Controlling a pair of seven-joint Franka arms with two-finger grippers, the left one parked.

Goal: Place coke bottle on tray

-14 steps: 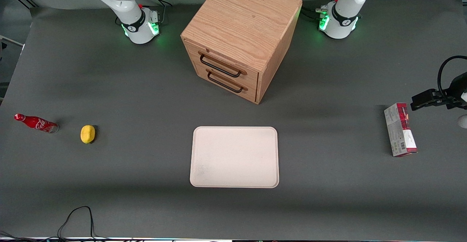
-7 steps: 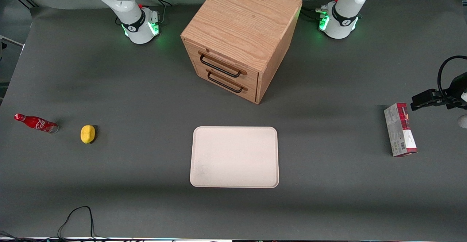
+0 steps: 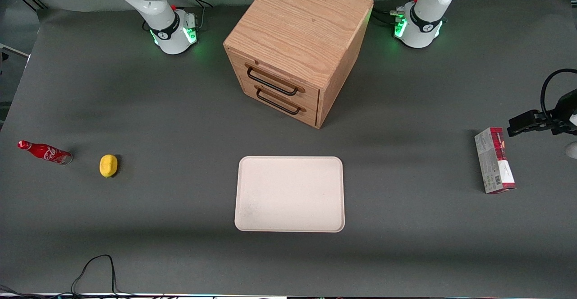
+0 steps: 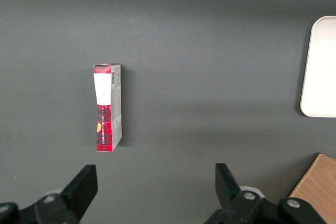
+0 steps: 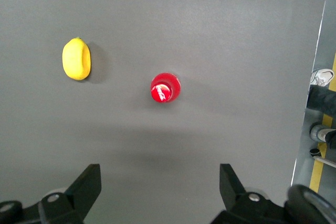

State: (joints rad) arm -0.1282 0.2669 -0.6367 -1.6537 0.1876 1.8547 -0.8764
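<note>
I need to grab the coke bottle by its red cap end (image 3: 23, 144) with my right gripper next. Then I can set it on the tray (image 3: 289, 194).
The coke bottle (image 3: 44, 151), small and red with white lettering, stands on the grey table toward the working arm's end. In the right wrist view it shows from above as a round red cap (image 5: 166, 87). The cream-white tray (image 3: 289, 194) lies flat mid-table, in front of the wooden cabinet, and holds nothing. Its edge also shows in the left wrist view (image 4: 320, 66). My right gripper (image 5: 160, 182) is out of the front view. It hangs high above the table close to the bottle, open and empty, with its fingers (image 5: 89, 182) spread wide.
A yellow lemon (image 3: 108, 165) lies beside the bottle, between it and the tray, and also shows in the right wrist view (image 5: 76, 59). A wooden two-drawer cabinet (image 3: 297, 46) stands mid-table. A red-and-white carton (image 3: 494, 160) lies toward the parked arm's end. The table edge (image 5: 314, 77) runs near the bottle.
</note>
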